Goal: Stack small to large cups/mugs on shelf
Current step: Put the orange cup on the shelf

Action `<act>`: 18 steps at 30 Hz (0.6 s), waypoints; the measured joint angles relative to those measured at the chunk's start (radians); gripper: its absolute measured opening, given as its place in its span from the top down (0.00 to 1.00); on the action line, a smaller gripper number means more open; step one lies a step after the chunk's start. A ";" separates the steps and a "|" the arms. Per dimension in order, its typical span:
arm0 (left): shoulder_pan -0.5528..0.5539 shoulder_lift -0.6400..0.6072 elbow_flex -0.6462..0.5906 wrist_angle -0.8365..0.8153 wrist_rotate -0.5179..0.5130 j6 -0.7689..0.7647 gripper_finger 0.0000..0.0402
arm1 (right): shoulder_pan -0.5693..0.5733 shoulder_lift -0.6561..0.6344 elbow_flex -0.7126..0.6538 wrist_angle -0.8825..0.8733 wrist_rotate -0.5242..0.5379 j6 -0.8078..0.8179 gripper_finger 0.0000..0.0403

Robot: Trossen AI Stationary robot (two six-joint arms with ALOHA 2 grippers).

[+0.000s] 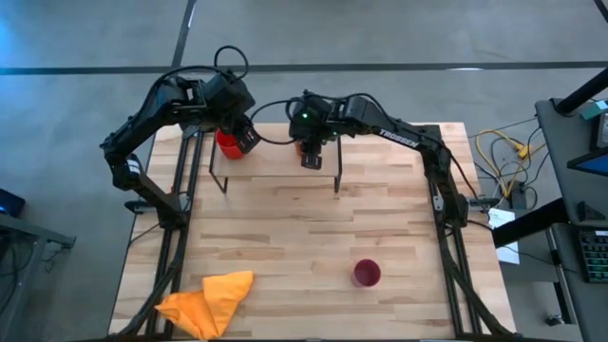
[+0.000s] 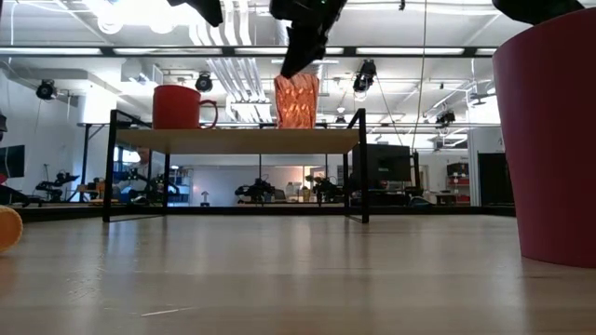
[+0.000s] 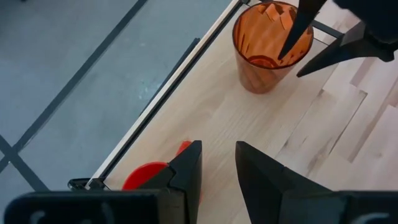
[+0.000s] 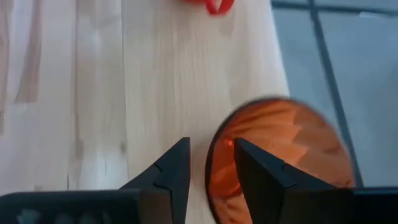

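Observation:
My right gripper will next push the orange patterned cup closer to the red mug (image 4: 217,5) on the shelf, so it will first move clear of the cup (image 4: 209,163) and close its empty fingers.
The shelf (image 1: 275,157) stands at the table's far edge. The red mug (image 2: 177,107) stands on its left end and the orange patterned cup (image 2: 296,102) near its middle. My right gripper (image 4: 211,143) points down over the orange cup (image 4: 280,155), slightly open. One finger is inside the rim and one outside, with a gap showing on each side of the wall. My left gripper (image 3: 217,155) hovers slightly open and empty just beside the red mug (image 3: 146,177). The magenta tumbler (image 1: 366,274) stands on the table at the near right.
An orange cloth (image 1: 204,302) lies crumpled at the table's near left corner. The magenta tumbler looms at the right of the low view (image 2: 549,140). Bare tabletop (image 1: 304,228) lies between the shelf and the near edge. The shelf's right end (image 2: 335,140) is bare.

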 joint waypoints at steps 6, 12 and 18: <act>0.000 0.000 0.000 0.000 0.000 0.000 0.79 | 0.000 -0.024 0.000 0.087 0.007 -0.013 0.72; 0.000 0.000 0.000 0.000 0.000 0.002 0.79 | 0.000 -0.096 0.001 -0.026 0.181 0.009 0.78; 0.000 0.000 0.000 0.001 0.000 0.058 0.79 | -0.027 -0.141 -0.001 -0.208 0.168 0.072 0.96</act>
